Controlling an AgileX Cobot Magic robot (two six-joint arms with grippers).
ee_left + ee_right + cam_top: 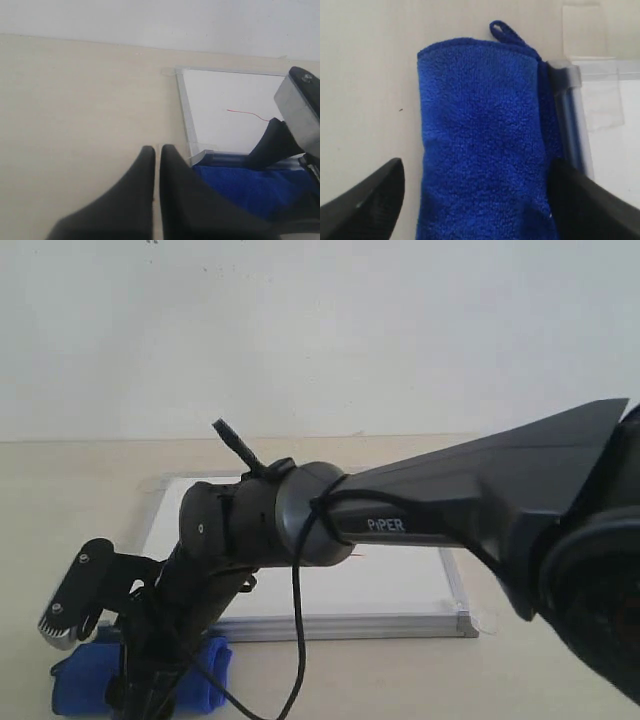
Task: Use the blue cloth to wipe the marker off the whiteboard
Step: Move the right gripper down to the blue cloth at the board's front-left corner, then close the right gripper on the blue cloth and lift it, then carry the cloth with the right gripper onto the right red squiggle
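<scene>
My right gripper grabs the blue cloth by its rolled middle point(482, 207) next, to wipe the marker off the whiteboard.
The whiteboard point(400, 585) lies flat on the table, and my right arm reaches across it toward its front left corner. The blue cloth point(90, 685) lies rolled on the table against that corner's frame. My right gripper point(477, 200) is open and low over the cloth point(480, 125), one finger on the table side and the other by the silver frame point(570, 115). One red marker line point(247, 114) shows on the whiteboard point(225, 95); a speck of the marker point(357, 555) peeks past the arm. My left gripper point(157, 149) is shut on nothing, beside the cloth point(250, 187).
The tan table point(60, 500) runs back to a white wall point(300, 330). A black cable point(298, 640) hangs from the right arm over the board's front edge. Clear tape point(582, 25) holds the board's corner to the table.
</scene>
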